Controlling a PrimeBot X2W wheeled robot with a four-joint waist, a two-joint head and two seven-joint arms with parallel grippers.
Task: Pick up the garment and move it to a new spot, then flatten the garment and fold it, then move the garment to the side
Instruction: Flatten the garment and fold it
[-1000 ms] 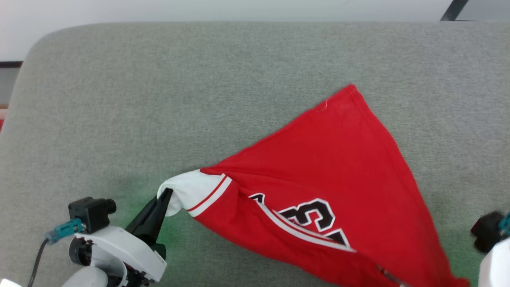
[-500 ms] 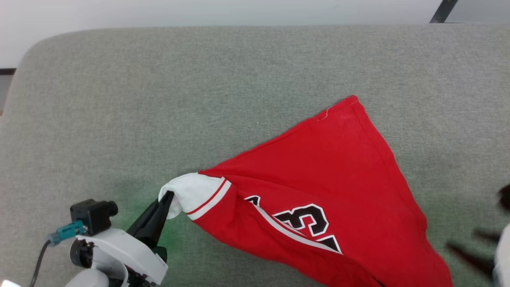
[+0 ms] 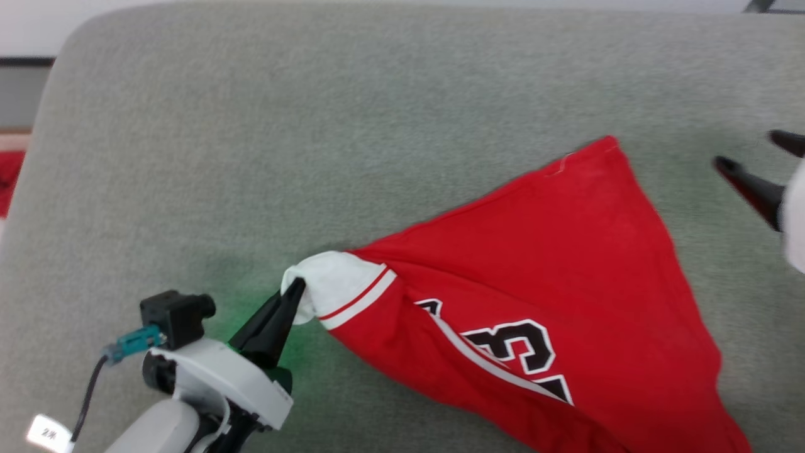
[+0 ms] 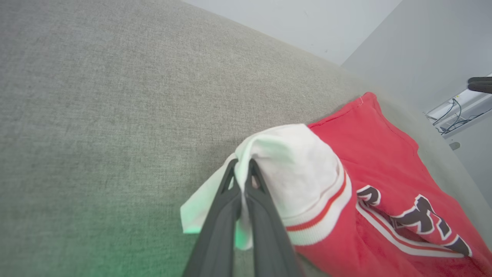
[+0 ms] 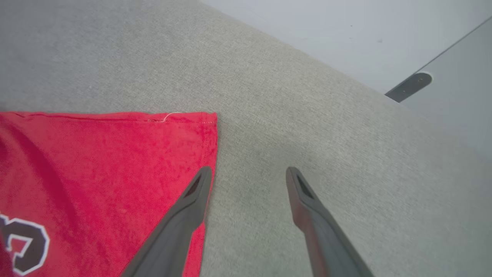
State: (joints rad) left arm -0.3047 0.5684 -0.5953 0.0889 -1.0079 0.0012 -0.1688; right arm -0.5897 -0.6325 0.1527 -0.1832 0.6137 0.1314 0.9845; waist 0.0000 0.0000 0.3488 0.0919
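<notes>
My right gripper will pinch the garment by its hemmed corner (image 3: 608,146) next. The cloth ends in a free edge there, and the red cloth (image 3: 573,249) next to that corner lies flat.
The garment (image 3: 553,283), a red jersey with a white sleeve (image 3: 333,286) and black-and-white lettering, lies stretched in a rough triangle on the grey fabric surface (image 3: 314,126). My left gripper (image 3: 295,292) is shut on the white sleeve at the garment's left tip. In the left wrist view, the left gripper (image 4: 241,165) pinches a fold of that sleeve (image 4: 296,161). My right gripper (image 3: 748,149) stands open at the far right, clear of the cloth. In the right wrist view, the right gripper (image 5: 249,170) hovers just right of the garment's (image 5: 96,165) far hemmed corner, its left finger (image 5: 192,200) over the edge.
The grey surface has a rounded far-left corner and spreads wide to the left and back. A scrap of red cloth (image 3: 9,176) shows past its left edge. A pale wall lies behind, with a dark bar (image 5: 409,85) beyond the far edge.
My right gripper has opened and moved from the lower right up to beside the garment's far corner. The left gripper still holds the sleeve. The head view itself has shifted.
</notes>
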